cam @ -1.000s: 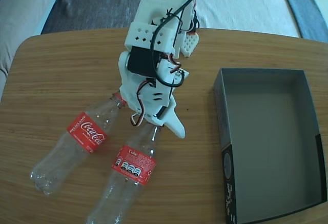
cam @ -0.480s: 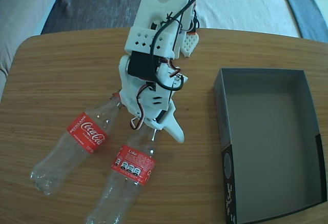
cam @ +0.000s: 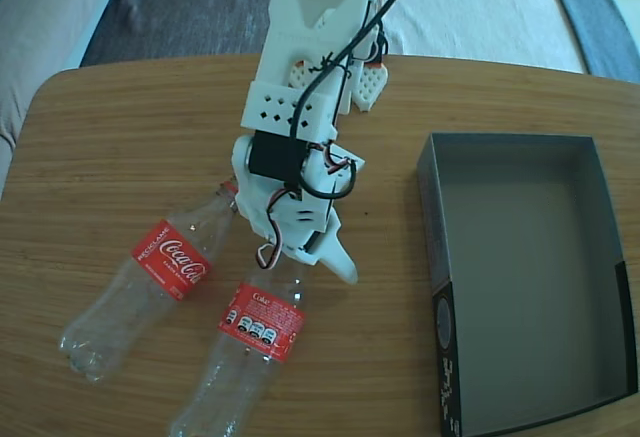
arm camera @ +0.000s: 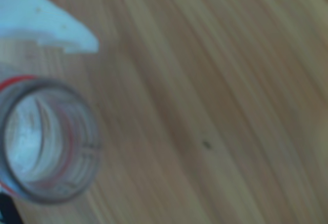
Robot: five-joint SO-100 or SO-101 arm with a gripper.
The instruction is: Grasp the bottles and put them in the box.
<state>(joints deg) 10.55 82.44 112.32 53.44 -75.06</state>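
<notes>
I need to reach the clear bottle with my gripper and grab it by its neck (cam: 287, 273), so that I can put the bottle in the box.
Two clear bottles with red labels lie on the wooden table (cam: 120, 137) in the fixed view, necks pointing up the picture. The left bottle (cam: 168, 260) lies free. The neck of the right bottle (cam: 260, 322) is under my white gripper (cam: 306, 265). The wrist view shows that bottle's open, capless mouth (arm camera: 86, 149) close up between the jaws, with one white finger (arm camera: 56, 26) above it and a small gap to the rim. The gripper is open. The box (cam: 436, 257) stands to the right with nothing in it.
The rounded table edge runs along the left and top of the fixed view, with a grey cushion (cam: 50, 7) and a rug (cam: 480, 12) beyond it. Bare wood lies between the bottles and the box.
The arm has leaned slightly down and left, so the gripper covers more of the right bottle's neck. Both bottles and the box stay where they were.
</notes>
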